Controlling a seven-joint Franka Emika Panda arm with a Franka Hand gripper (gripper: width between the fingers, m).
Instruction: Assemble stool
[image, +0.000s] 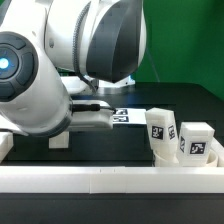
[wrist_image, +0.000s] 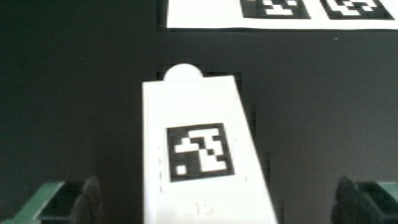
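Note:
The gripper's fingers are beside the leg's near end (wrist_image: 212, 203) above the black table, ready to close.
In the wrist view a white stool leg (wrist_image: 199, 140) with a black-and-white tag lies on the black table, its pegged end pointing toward the marker board (wrist_image: 285, 12). My gripper (wrist_image: 214, 205) is open. Its dark fingers (wrist_image: 63, 200) stand wide apart on either side of the leg's near end, with a gap on each side. In the exterior view two more tagged legs (image: 162, 130) (image: 197, 141) stand upright at the exterior view's right. A tagged white piece (image: 120, 117) shows just past the arm. The round seat is under the two upright legs.
The robot arm (image: 60, 70) fills the exterior view's left and hides the gripper there. A long white border rail (image: 110, 176) runs along the table's front edge. A green wall stands behind.

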